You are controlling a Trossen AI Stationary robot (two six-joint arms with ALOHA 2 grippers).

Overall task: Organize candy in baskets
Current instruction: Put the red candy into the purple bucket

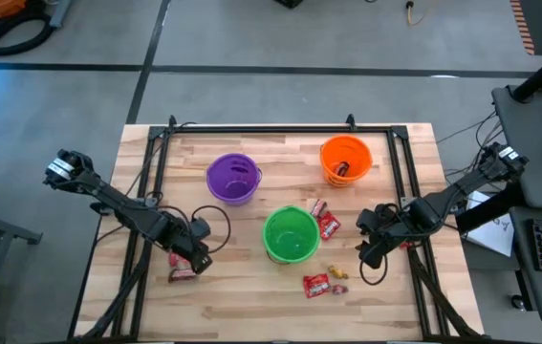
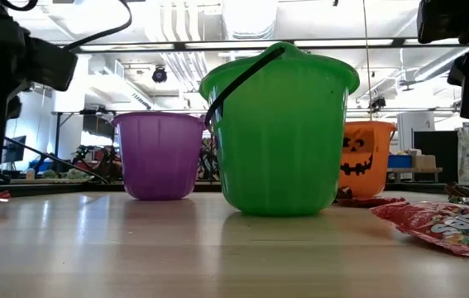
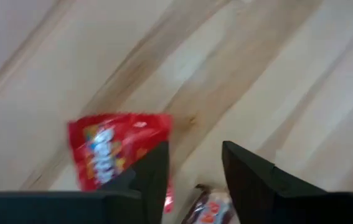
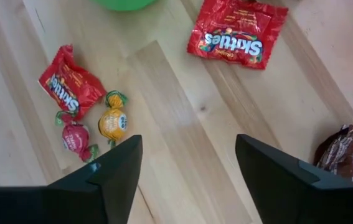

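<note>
The red Skittles packet is beside my left gripper's fingers, so they need to move down about 4 cm and about 2 cm across toward the packet before closing on it.
Three buckets stand on the wooden table: purple, orange with a dark piece inside, and green. Red packets lie right of the green bucket and nearer the near edge, next to small yellow and red sweets. My left gripper is open, just above a red Skittles packet and a second wrapper at the table's near left. My right gripper is open wide above bare wood, between a red packet, small sweets and a brown bar.
A black frame runs along the far edge and down both sides of the table. Cables loop on the wood near each gripper. In the low view the green bucket stands nearest, and a red packet lies at the right.
</note>
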